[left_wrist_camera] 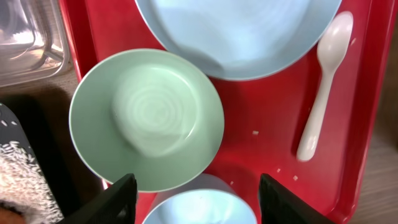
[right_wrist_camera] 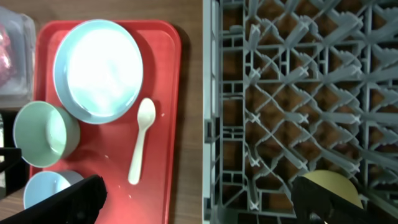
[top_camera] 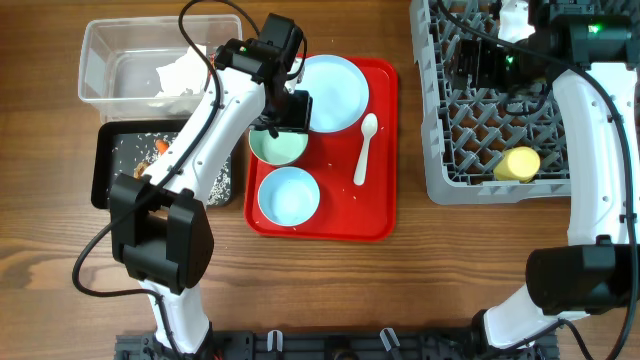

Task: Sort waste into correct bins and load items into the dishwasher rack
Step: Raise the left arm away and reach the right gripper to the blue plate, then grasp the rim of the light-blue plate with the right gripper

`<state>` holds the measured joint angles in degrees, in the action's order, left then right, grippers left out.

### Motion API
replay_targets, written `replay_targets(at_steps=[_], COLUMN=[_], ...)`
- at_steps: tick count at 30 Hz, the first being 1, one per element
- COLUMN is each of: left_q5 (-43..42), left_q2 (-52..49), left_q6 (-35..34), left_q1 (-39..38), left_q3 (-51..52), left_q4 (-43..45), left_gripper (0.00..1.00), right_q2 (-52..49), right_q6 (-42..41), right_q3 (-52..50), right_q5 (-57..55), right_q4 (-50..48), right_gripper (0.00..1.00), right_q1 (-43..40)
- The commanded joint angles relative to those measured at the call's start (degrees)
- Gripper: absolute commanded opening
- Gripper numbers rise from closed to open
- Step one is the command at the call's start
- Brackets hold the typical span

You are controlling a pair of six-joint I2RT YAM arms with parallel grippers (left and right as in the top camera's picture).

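Observation:
The right gripper should grab the pale blue plate's (top_camera: 335, 90) rim next, on the rack-facing side, to stand it in the dishwasher rack.
My left gripper (top_camera: 285, 112) is open and empty, hovering over the red tray between the mint bowl (top_camera: 280, 148) and the pale blue plate (top_camera: 335, 90). In the left wrist view its fingers (left_wrist_camera: 196, 202) straddle the pale blue bowl (left_wrist_camera: 199, 208), with the mint bowl (left_wrist_camera: 146, 118) just beyond. The white spoon (top_camera: 365, 148) lies right of the bowls. My right gripper (right_wrist_camera: 199, 202) is open and empty above the left part of the grey rack (top_camera: 440, 150). The yellow cup (top_camera: 518, 163) lies in the rack. White tissue (top_camera: 185, 72) is in the clear tub (top_camera: 100, 60). Carrot (top_camera: 162, 147) and rice (top_camera: 215, 185) are in the black tub (top_camera: 105, 165).
The red tray (top_camera: 380, 150) sits mid-table between the tubs and the rack, with a few loose grains on it. A strip of bare wood separates the tray from the rack. Something pinkish-red (right_wrist_camera: 9, 50) shows in the clear tub.

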<state>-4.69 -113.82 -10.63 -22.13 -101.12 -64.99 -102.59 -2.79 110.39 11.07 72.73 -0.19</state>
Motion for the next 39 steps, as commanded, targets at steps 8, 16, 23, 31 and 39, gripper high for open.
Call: replay_targets(at_steps=[8, 16, 23, 31, 39], left_q5=[0.76, 3.30, 7.26, 8.66, 8.66], left_q2=[-1.05, -0.04, 9.46, 16.76, 16.74], left_q6=[-6.82, -12.39, -15.39, -15.58, -15.56], left_q1=[0.02, 2.16, 5.81, 12.72, 14.21], left_q3=[-0.87, -0.90, -0.90, -0.90, -0.90], left_q4=[3.80, 4.28, 3.96, 4.85, 4.81], left_gripper=[0.69, 0.68, 0.65, 0.71, 1.00], right_q2=[-3.78, -14.43, -23.78, -31.28, -34.60], right_q6=[-7.34, -15.45, -16.87, -13.70, -9.35], right_q3=[-3.54, -4.42, -4.42, -4.42, -4.42], right_q5=[7.21, 4.74, 2.05, 1.79, -0.96], right_q4=[-12.79, -24.55, -29.73, -36.30, -38.18], right_gripper=[0.95, 0.90, 0.80, 0.65, 0.49], right_q1=[6.71, 14.60, 15.50, 15.50, 16.06])
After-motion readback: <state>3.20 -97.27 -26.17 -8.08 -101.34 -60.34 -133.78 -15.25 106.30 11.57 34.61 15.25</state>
